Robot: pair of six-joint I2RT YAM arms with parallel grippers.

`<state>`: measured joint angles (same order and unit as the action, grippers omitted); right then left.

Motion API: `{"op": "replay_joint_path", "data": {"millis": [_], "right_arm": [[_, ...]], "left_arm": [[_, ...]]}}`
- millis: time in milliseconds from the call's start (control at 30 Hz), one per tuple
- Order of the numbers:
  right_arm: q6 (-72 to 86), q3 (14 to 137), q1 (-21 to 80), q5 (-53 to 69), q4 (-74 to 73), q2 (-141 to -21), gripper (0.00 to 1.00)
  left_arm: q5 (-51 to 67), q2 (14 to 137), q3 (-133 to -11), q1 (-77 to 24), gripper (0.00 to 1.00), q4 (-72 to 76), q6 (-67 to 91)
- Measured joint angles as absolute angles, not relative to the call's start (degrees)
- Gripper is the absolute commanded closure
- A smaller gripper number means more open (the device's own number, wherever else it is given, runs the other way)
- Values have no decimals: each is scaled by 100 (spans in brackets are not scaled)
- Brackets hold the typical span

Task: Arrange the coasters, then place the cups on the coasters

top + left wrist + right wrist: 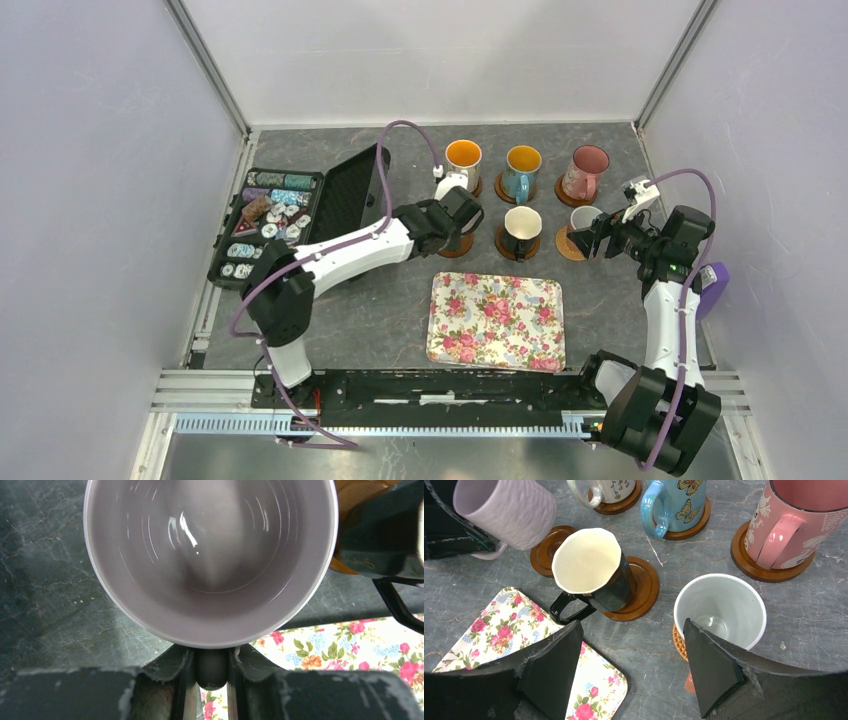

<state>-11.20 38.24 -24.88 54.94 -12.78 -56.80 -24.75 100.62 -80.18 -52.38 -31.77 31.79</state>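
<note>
The lilac cup hangs tilted above the empty brown coaster, so it's too early to let go. The cup should stay held in my left gripper while I lower it about 7 cm, until its base is on the coaster.
My left gripper is shut on the handle of the lilac cup. It holds the cup tilted over an empty brown coaster. The black cup stands on a brown coaster. Behind it, the white patterned cup, the blue cup and the pink cup each stand on a brown coaster. The white cup sits on the tan coaster. My right gripper is open and empty, just in front of that cup.
A floral tray lies near the front, between the arms. An open black case of poker chips sits at the left, with its lid laid out beside it. A purple object lies at the table's right edge.
</note>
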Motion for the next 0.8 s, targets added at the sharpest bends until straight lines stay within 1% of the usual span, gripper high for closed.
{"op": "replay_joint_path", "data": {"millis": [333,800], "right_arm": [[-1120,3767,-2488,5408,-1282,-5583,19],[-1120,3758,-2488,5367,-1284,-5542,19]], "left_arm": [[-2641,10774,-8407,-5258,98,-3420,3743],[-2641,11045,-8407,-5205,96,-3446,4051]]}}
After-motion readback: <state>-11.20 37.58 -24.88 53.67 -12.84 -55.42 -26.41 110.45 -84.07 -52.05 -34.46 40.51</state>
